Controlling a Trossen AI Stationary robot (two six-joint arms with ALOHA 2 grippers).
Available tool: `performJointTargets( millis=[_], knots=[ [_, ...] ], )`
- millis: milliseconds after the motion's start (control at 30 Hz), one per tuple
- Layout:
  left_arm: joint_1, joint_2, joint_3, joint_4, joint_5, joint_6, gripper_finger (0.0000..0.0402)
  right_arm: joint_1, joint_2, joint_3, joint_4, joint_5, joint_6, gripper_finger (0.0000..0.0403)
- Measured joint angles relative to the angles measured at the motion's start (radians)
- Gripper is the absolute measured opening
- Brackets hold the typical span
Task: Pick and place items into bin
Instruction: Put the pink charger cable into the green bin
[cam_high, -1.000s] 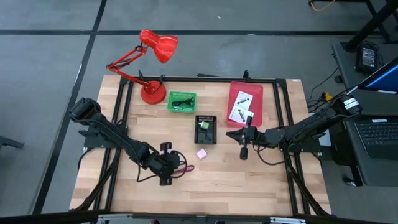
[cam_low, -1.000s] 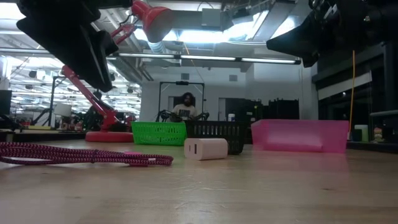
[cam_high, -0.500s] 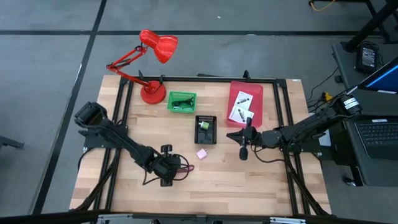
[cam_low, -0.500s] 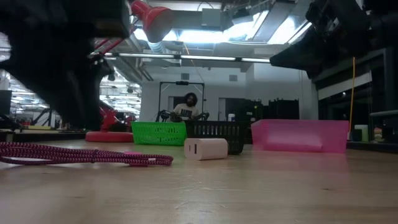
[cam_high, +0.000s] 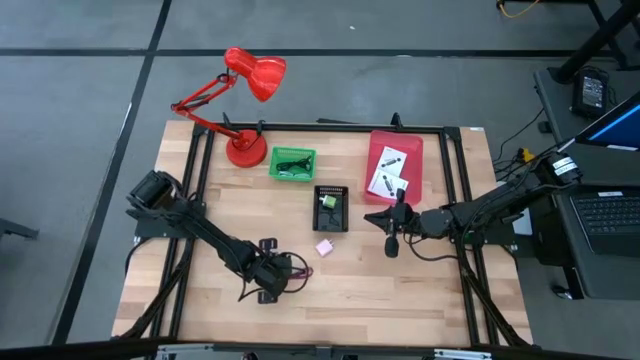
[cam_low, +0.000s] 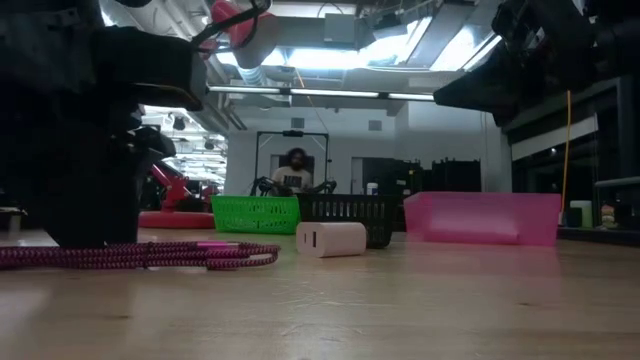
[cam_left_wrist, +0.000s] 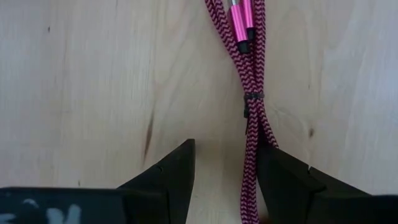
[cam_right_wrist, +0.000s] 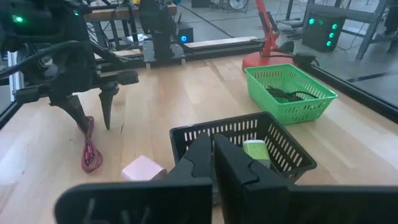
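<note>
I can close my left gripper on the maroon cord now, because both fingers reach down to the tabletop on either side of the cord near the black tie (cam_left_wrist: 254, 96).
The maroon cord (cam_left_wrist: 251, 118) lies bundled on the wooden table, left of the middle and toward the near edge (cam_high: 295, 272). My left gripper (cam_left_wrist: 227, 152) is open and points down over the cord's near end, one finger on each side of it (cam_right_wrist: 91, 112). My right gripper (cam_right_wrist: 212, 146) is shut on nothing and hovers level by the black basket (cam_high: 331, 208). A pink cube (cam_high: 324, 247) rests on the table between the two arms. Two white printed packets (cam_high: 388, 170) lie in the pink bin (cam_high: 394, 145). My left gripper comes at the cord's near end from above, its fingers across the cord. The cord (cam_left_wrist: 250, 180) runs close along the inner edge of one finger (cam_left_wrist: 280, 177). I cannot tell whether that finger touches it. The cord lies flat on the table.
A green basket (cam_high: 292, 163) with a black cord stands at the back, next to the red desk lamp (cam_high: 245, 100). The black basket holds a green-and-white piece (cam_right_wrist: 255, 152). Black frame rails (cam_high: 200, 190) run along the table's sides. A person (cam_low: 297, 172) sits in the room behind.
My left gripper has gone down toward the cord and a little toward the table's near edge, tipping more steeply downward. The right arm has dipped a little and the cord has shifted slightly; the other objects have kept still.
</note>
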Motion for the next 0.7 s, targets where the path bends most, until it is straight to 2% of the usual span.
performJointTargets(
  millis=[200,533,700],
  knots=[
    [0.000,0.001,0.000,-0.010,0.013,0.001,0.0139,0.000,0.000,0.000,0.000,0.000,0.000,0.0003],
    [0.000,0.002,0.001,-0.013,0.060,0.021,0.0017,0.000,0.000,0.000,0.000,0.000,0.000,0.0003],
    [0.000,0.003,0.000,-0.015,0.057,0.056,0.0006,0.000,0.000,0.000,0.000,0.000,0.000,0.0003]
  ],
)
